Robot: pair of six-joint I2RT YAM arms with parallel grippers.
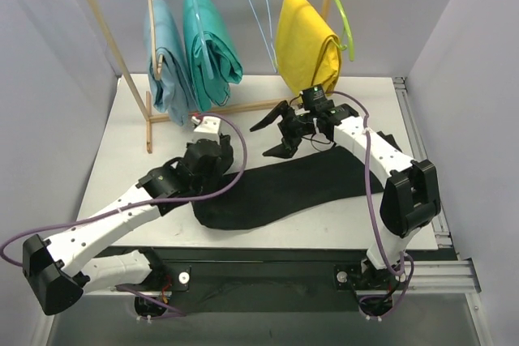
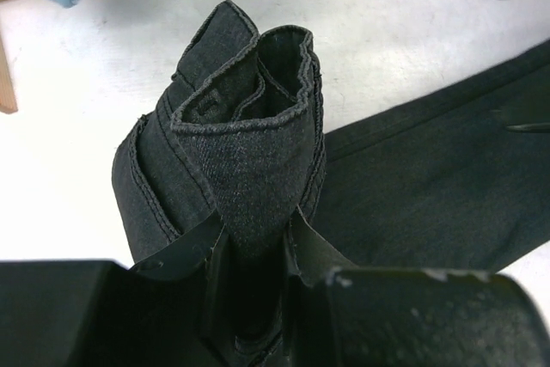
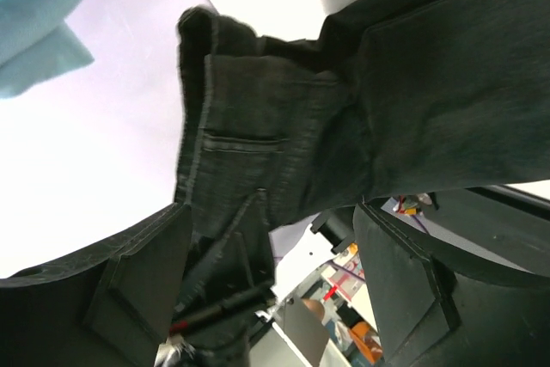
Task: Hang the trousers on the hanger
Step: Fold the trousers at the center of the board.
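Next, my right gripper needs to grab the trousers' bunched end, held by my left gripper, to turn the trousers and lay them for hanging.
The black trousers (image 1: pixel 284 188) lie stretched across the front of the table. My left gripper (image 1: pixel 212 154) is shut on their left end and holds that bunched end a little above the table. In the left wrist view the folded fabric (image 2: pixel 249 152) stands up between the closed jaws of the gripper (image 2: pixel 255 242). My right gripper (image 1: pixel 276 137) is open and empty, above the table just behind the trousers. Its wrist view shows the lifted trousers (image 3: pixel 284 143) beyond the spread gripper (image 3: pixel 271 255). The light-blue wire hanger (image 1: pixel 258 7) hangs empty on the rack.
A wooden rack (image 1: pixel 105 34) stands at the back. It carries a light-blue garment (image 1: pixel 166 62) on a tan hanger, teal trousers (image 1: pixel 209 38), and a yellow garment (image 1: pixel 306 38) on a lime-green hanger (image 1: pixel 336 2). A metal rail (image 1: pixel 422 143) runs along the table's right edge.
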